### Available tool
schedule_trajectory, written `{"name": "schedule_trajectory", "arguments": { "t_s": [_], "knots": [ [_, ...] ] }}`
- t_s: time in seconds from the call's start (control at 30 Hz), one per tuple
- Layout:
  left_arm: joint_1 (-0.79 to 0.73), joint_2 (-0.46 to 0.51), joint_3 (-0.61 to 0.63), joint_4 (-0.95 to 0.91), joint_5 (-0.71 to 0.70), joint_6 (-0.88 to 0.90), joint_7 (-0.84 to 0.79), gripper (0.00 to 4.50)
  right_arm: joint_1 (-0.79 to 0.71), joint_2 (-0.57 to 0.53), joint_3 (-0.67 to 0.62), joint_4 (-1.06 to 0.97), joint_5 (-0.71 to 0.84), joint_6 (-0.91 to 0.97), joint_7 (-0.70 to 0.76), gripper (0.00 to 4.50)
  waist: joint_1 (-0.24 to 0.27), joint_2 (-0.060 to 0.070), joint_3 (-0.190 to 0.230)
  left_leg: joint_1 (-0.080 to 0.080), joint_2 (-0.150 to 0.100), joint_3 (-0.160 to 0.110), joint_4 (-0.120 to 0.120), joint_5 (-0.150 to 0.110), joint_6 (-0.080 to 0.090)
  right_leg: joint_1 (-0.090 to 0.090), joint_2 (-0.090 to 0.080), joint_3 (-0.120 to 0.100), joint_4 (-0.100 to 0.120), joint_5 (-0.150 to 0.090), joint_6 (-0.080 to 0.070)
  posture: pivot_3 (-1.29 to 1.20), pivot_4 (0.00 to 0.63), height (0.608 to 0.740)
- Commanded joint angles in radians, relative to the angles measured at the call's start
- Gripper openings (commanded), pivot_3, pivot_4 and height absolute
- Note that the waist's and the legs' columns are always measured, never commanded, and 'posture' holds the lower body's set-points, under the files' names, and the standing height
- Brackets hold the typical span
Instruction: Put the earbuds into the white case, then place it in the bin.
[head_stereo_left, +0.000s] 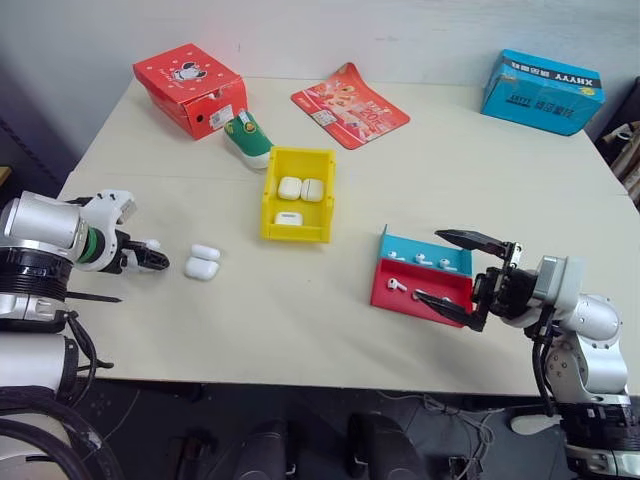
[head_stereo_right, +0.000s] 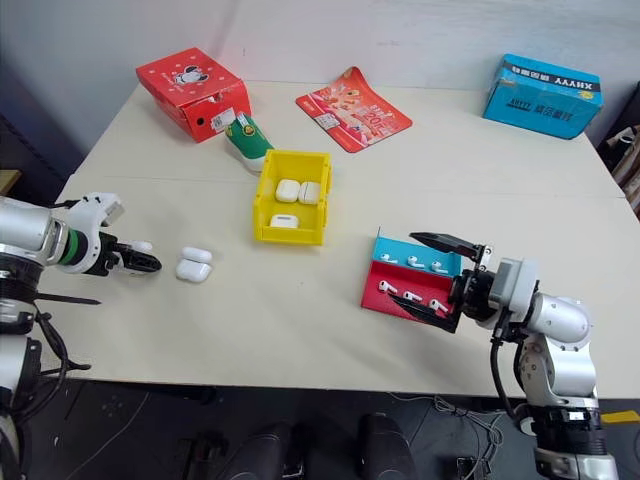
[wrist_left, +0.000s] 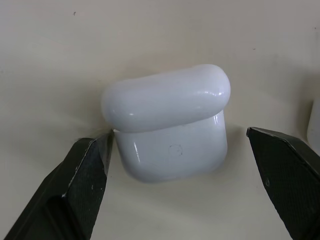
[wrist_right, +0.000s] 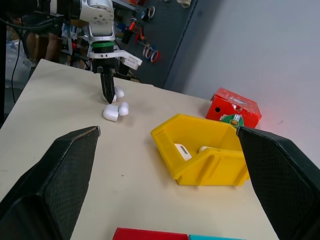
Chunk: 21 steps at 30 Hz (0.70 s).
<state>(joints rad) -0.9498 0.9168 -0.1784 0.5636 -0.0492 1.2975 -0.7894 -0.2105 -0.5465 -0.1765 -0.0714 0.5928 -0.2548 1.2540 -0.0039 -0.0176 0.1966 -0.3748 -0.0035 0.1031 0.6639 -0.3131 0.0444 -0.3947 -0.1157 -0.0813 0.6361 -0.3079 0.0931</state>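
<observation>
My left gripper will close, since its fingers are beside the white case's lower body (wrist_left: 172, 150) in the left wrist view and would hold the case if they closed now.
Two white cases (head_stereo_left: 202, 262) lie side by side on the table's left part. My left gripper (head_stereo_left: 158, 262) is open just to their left. In the left wrist view its fingertips (wrist_left: 92, 160) flank one case (wrist_left: 170, 125), whose lid stands open, without gripping it. The yellow bin (head_stereo_left: 296, 234) stands mid-table with three white cases inside. Several earbuds (head_stereo_left: 397, 284) lie in the red-and-blue tray (head_stereo_left: 392, 301) to the right. My right gripper (head_stereo_left: 430, 265) is open, pointing left, its fingers over the tray's right side with nothing in them.
A red cardboard box (head_stereo_left: 190, 88) stands at the back left and a blue box (head_stereo_left: 542, 90) at the back right. A red flat packet (head_stereo_left: 350, 104) and a green-and-white object (head_stereo_left: 247, 138) lie behind the bin.
</observation>
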Motion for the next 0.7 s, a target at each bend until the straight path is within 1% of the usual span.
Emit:
{"name": "schedule_trajectory", "arguments": {
  "t_s": [0.03, 0.2, 0.4, 0.5, 0.6, 0.63, 0.7],
  "knots": [
    [0.03, -0.004, 0.043, -0.038, -0.008, 0.019, 0.045, 4.47, -0.015, 0.002, 0.003, -0.029, 0.003, 0.005, -0.019, 4.5, 0.0, 0.0, 0.0, 0.0, 0.0, 0.0, 0.0, 0.0, 0.0, 0.0, 0.0, 0.0, 0.0, 0.0, 0.0, 0.0, 0.15, 0.74],
    [0.087, 0.011, 0.042, -0.088, -0.018, 0.038, 0.058, 4.47, -0.025, 0.006, 0.011, -0.033, -0.001, 0.008, -0.037, 4.5, -0.002, 0.0, 0.0, 0.001, 0.0, 0.0, 0.001, 0.0, 0.0, 0.0, 0.0, 0.0, 0.001, 0.0, 0.0, 0.0, 0.15, 0.74],
    [0.118, -0.012, 0.115, -0.116, -0.036, 0.073, 0.12, 4.47, -0.007, 0.005, -0.003, -0.027, 0.008, 0.0, -0.037, 4.5, -0.004, 0.0, 0.0, 0.001, 0.0, 0.0, 0.001, 0.0, -0.001, 0.0, 0.0, 0.001, 0.001, 0.0, 0.0, 0.0, 0.15, 0.74],
    [0.126, -0.029, 0.151, -0.121, -0.041, 0.085, 0.155, 3.85, 0.006, 0.005, -0.008, -0.022, 0.01, -0.009, -0.031, 4.5, -0.004, 0.0, 0.0, 0.001, 0.0, 0.0, 0.001, 0.0, -0.001, 0.0, 0.0, 0.001, 0.001, 0.0, 0.0, 0.0, 0.15, 0.74],
    [0.142, -0.038, 0.174, -0.126, -0.049, 0.094, 0.175, 2.96, 0.016, 0.007, -0.01, -0.02, 0.009, -0.016, -0.029, 4.5, -0.003, 0.0, 0.0, 0.001, 0.0, 0.0, 0.001, 0.0, -0.001, 0.0, 0.0, 0.001, 0.001, 0.0, 0.0, 0.0, 0.15, 0.74],
    [0.147, -0.039, 0.184, -0.123, -0.05, 0.093, 0.183, 2.79, 0.02, 0.008, -0.009, -0.022, 0.008, -0.016, -0.032, 4.5, -0.002, 0.0, 0.0, 0.001, 0.0, 0.0, 0.001, 0.0, -0.001, 0.0, 0.0, 0.001, 0.001, 0.0, 0.0, 0.0, 0.15, 0.74],
    [0.154, -0.038, 0.199, -0.121, -0.052, 0.084, 0.195, 2.79, 0.025, 0.008, -0.006, -0.027, 0.007, -0.014, -0.036, 4.5, -0.003, 0.0, 0.0, 0.001, 0.0, 0.001, 0.001, 0.0, -0.001, 0.0, 0.0, 0.001, 0.001, 0.0, 0.0, 0.0, 0.15, 0.74]
  ]
}}
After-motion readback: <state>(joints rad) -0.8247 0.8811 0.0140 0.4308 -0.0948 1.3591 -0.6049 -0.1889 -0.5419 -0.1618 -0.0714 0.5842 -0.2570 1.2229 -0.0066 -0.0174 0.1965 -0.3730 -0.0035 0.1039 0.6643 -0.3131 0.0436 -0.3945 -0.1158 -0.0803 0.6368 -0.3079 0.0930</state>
